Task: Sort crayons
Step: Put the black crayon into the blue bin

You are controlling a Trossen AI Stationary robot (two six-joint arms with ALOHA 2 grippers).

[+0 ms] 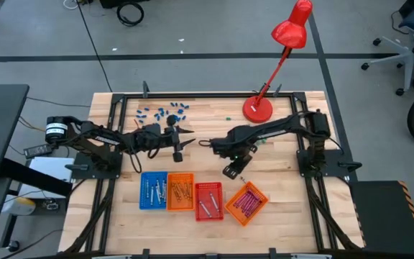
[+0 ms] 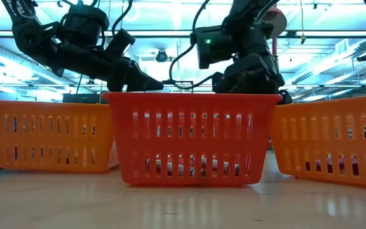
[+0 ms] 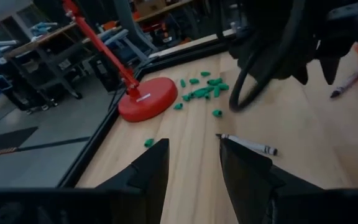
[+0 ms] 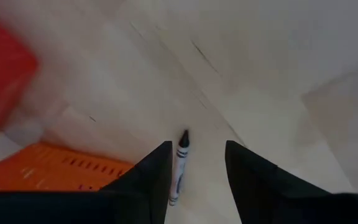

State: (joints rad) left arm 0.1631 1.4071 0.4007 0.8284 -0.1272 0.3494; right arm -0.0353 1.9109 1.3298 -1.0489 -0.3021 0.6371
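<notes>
Wood still shows between the black crayon [image 1: 242, 179] below and my fingers, so it isn't time to close yet. My right gripper should first go down to the crayon, then close on the crayon.
A black crayon [image 4: 180, 163] lies on the wood table between the open fingers of my right gripper [image 4: 196, 171], which points down just beyond the tilted orange tray [image 1: 246, 203]. I cannot tell whether the fingers touch it. My left gripper [image 3: 191, 171] is open and empty above the table's middle [image 1: 182, 142]. Another black crayon [image 3: 248, 144] lies flat on the table just ahead of it. Four small trays hold sorted crayons: blue [image 1: 153, 191], orange [image 1: 180, 192], red [image 1: 208, 200] and the tilted orange one.
A red desk lamp [image 1: 258, 108] stands at the far right, with stubby green bits [image 3: 201, 92] beside its base. Stubby blue bits [image 1: 164, 111] lie at the far left. The trays stand in a row near the near edge, and the red one [image 2: 192, 137] fills the low view.
</notes>
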